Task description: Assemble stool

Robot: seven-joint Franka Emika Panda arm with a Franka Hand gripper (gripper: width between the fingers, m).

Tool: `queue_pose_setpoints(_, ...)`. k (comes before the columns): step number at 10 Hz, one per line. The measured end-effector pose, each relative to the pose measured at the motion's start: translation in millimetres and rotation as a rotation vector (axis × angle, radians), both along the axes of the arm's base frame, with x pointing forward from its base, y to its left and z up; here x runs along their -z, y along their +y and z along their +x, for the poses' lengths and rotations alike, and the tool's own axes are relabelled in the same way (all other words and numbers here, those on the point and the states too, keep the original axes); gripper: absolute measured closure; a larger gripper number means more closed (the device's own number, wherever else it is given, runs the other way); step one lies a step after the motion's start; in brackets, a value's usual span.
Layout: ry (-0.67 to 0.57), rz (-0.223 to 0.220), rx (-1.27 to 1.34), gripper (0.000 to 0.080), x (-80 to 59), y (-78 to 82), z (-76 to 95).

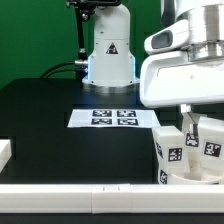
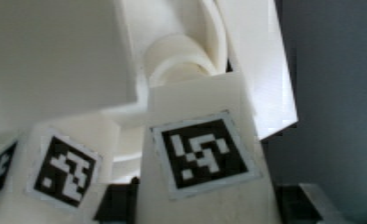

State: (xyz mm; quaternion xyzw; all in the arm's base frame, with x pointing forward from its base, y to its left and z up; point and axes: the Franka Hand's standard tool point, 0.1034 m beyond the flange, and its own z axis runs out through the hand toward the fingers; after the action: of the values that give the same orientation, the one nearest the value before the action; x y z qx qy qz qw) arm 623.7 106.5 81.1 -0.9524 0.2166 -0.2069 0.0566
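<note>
The robot's gripper should open now, because the held leg's lower end is in the round seat disc (image 1: 188,179), low among the other legs, and the leg would settle if the gripper let go.
The stool parts stand at the exterior view's lower right. Upright white legs with square tags (image 1: 168,150) (image 1: 210,140) rise from the round seat disc (image 1: 188,179). My gripper (image 1: 190,120) comes down onto them from above, and its fingertips are hidden among the legs. In the wrist view a tagged leg (image 2: 199,150) fills the space between my dark fingers (image 2: 137,205), so the gripper (image 2: 212,208) is shut on that leg. A second tagged leg (image 2: 64,168) stands close beside it. The held leg's far end meets other white parts, and that joint is unclear.
The marker board (image 1: 113,117) lies flat mid-table in front of the robot base (image 1: 108,55). A white rail (image 1: 80,190) runs along the front edge. A white block (image 1: 5,152) sits at the exterior view's left edge.
</note>
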Motion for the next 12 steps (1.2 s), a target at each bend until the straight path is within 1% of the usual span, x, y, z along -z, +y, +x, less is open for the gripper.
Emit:
queue_pose_setpoints(3, -0.045, -0.012, -0.002, 0.0476, 0.5, -0.4, 3.4)
queue_pose_setpoints(5, -0.048, -0.013, -0.003, 0.0476, 0.3, -0.5, 3.9)
queue_pose_setpoints(6, -0.048, -0.013, -0.003, 0.0450, 0.3, -0.6, 3.9)
queue_pose_setpoints(7, -0.039, -0.012, -0.004, 0.0450, -0.4, -1.3, 4.5)
queue_pose_setpoints(8, -0.008, -0.001, -0.004, 0.0268, -9.1, -3.5, 7.1)
queue_pose_setpoints(9, 0.040, 0.017, -0.005, 0.0268, -18.4, -5.1, 7.3)
queue_pose_setpoints(10, 0.066, 0.031, -0.006, 0.0171, -29.3, -3.0, 9.5)
queue_pose_setpoints(11, 0.069, 0.035, -0.012, 0.0156, -37.6, -3.9, 11.7)
queue_pose_setpoints(12, 0.130, 0.035, -0.041, 0.0156, -37.7, -10.7, 6.5)
